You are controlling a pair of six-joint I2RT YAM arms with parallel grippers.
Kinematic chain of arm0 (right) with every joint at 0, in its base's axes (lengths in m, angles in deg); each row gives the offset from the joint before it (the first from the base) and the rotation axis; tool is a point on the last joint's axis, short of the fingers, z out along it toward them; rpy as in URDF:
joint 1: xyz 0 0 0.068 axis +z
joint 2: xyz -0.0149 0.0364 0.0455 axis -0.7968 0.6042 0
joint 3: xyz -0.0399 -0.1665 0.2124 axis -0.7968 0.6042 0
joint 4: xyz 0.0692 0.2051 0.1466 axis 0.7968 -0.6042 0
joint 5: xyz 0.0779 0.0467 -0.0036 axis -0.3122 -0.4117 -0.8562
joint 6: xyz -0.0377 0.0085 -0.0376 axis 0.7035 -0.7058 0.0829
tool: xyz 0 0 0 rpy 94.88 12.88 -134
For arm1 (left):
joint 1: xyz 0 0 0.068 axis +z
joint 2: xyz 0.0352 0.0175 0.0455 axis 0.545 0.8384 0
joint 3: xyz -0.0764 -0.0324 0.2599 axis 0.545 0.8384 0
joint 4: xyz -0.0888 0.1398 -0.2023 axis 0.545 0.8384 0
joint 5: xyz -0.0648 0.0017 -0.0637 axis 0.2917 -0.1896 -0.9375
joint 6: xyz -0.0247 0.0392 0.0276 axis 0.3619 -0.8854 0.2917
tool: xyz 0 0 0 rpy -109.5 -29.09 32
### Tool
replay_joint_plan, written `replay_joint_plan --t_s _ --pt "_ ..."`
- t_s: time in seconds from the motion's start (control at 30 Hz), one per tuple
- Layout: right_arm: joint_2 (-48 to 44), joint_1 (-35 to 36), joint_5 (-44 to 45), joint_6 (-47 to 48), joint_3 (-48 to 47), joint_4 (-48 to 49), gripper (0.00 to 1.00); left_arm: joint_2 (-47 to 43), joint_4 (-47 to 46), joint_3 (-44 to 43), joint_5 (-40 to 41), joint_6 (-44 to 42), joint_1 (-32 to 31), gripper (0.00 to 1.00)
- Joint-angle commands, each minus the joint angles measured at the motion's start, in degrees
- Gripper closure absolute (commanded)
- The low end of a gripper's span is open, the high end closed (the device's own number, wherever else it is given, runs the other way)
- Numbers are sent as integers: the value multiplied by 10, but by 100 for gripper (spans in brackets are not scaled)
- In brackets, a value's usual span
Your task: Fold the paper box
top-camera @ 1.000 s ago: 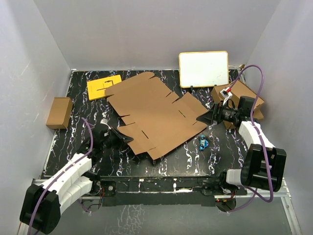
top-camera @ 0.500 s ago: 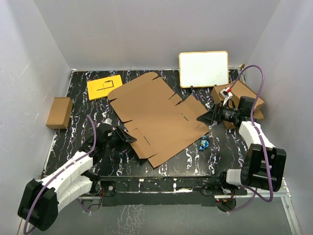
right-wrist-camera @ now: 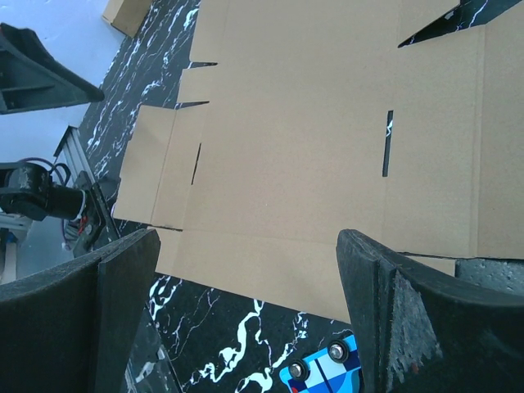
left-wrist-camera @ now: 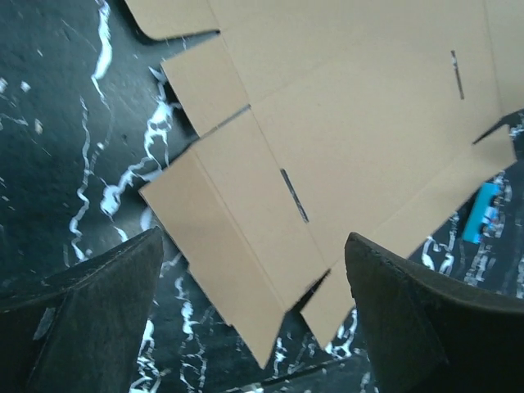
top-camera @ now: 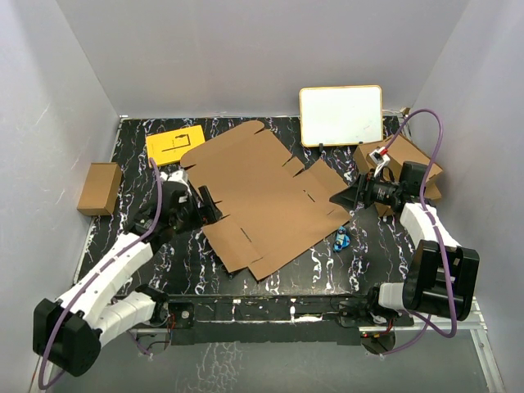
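Note:
My left gripper will next pinch the far panel's side edge near the yellow card to fold the paper box (top-camera: 266,192) upright.
The paper box (top-camera: 266,192) is a large brown die-cut cardboard sheet lying flat and unfolded on the black marbled table; it also fills the left wrist view (left-wrist-camera: 327,131) and the right wrist view (right-wrist-camera: 327,139). My left gripper (top-camera: 209,205) hovers open just off the sheet's left flaps, nothing between its fingers (left-wrist-camera: 98,319). My right gripper (top-camera: 342,201) stands open at the sheet's right corner, empty too, with one finger (right-wrist-camera: 426,327) above the table.
A small blue object (top-camera: 341,239) lies right of the sheet's near corner, also in the right wrist view (right-wrist-camera: 327,372). A yellow card (top-camera: 173,145) lies back left, a small brown box (top-camera: 99,187) at far left, a whiteboard (top-camera: 341,115) and cardboard boxes (top-camera: 409,168) at back right.
My left gripper opened and let go of the sheet's near-left flap, then moved back and left along the sheet's edge. The sheet shifted slightly and lies flatter. The right arm stayed still.

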Motion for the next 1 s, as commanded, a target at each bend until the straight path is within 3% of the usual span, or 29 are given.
replay_joint_plan --t_s 0.0,0.23,0.37,0.5,0.63,0.97 --pt "-8 -7 -20 25 7 38 1 48 15 -45 1 -101 40 9" --pt "-9 -13 -33 28 12 44 1 105 -126 -28 -195 -98 211 8" --pt "-8 -14 -36 32 15 47 1 152 -254 8 -286 -67 271 8" --pt "-6 -18 -39 35 17 47 1 254 -337 5 -349 -24 320 10" --pt "-3 -22 -46 37 21 50 1 342 -359 -29 -360 -32 335 14" --pt "4 -23 -52 41 23 51 1 465 -512 -54 -358 29 335 21"
